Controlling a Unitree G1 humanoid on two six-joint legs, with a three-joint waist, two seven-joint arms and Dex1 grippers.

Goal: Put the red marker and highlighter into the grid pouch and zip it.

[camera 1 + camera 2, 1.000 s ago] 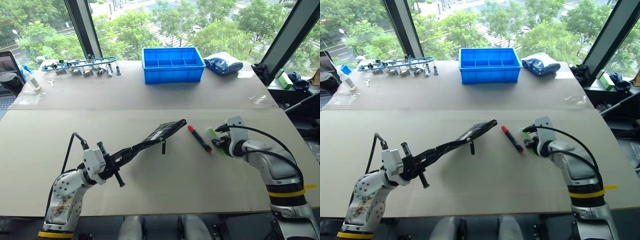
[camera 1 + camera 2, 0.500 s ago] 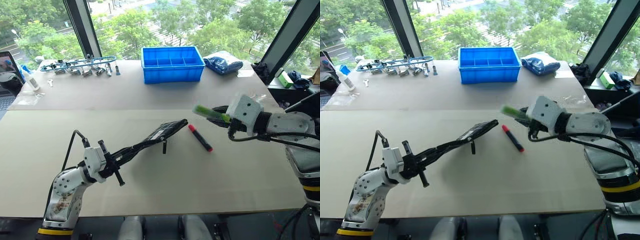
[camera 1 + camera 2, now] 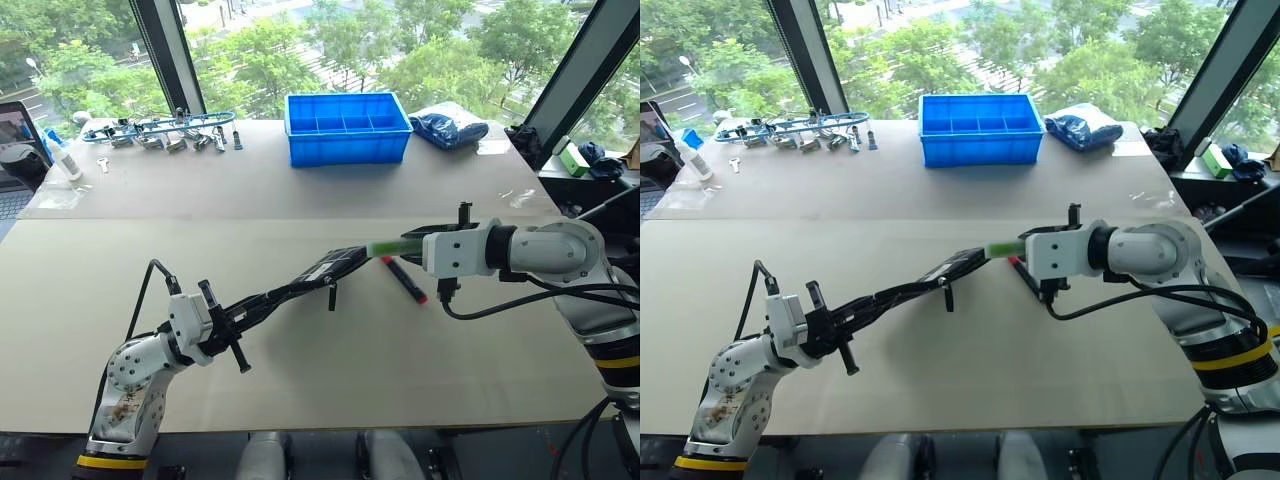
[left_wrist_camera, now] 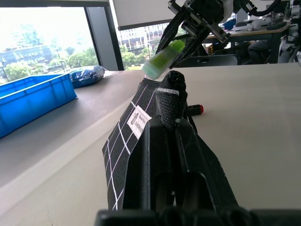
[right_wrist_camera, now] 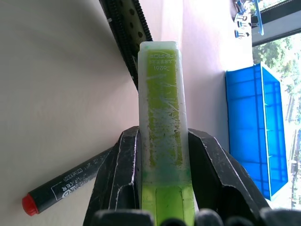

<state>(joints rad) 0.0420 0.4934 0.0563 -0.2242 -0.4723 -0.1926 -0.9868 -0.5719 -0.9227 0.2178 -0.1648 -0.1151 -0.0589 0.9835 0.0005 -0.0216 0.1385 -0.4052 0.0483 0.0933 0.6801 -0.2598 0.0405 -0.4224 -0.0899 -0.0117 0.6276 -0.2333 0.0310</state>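
The highlighter stays held in my right gripper for now, and I should move it about 10 cm toward the pouch's open end (image 5: 134, 33) and about 6 cm down before letting go. In the right wrist view, its loose end (image 5: 159, 46) is still short of that opening.
My left gripper (image 3: 232, 320) is shut on the near end of the grid pouch (image 3: 322, 272), black with white lines, and holds it tilted up off the table. In the left wrist view the pouch (image 4: 141, 127) rises between my fingers. My right gripper (image 3: 424, 245) is shut on the light green highlighter (image 3: 392, 246), which lies roughly level above the table. Its free end sits just above the pouch's far end. The right wrist view shows the highlighter (image 5: 161, 94) clamped between both fingers. On the table below lies the red marker (image 3: 403, 279), just right of the pouch.
A blue plastic bin (image 3: 346, 128) stands at the back centre, with a blue bag (image 3: 448, 130) to its right. Metal tools (image 3: 160, 132) and a small bottle (image 3: 62, 160) lie at the back left. A laptop (image 3: 14, 150) sits at the far left edge.
My right gripper has lifted the highlighter off the table beside the marker, rolled its wrist and swung left to the pouch's far end. The left arm and pouch have kept still.
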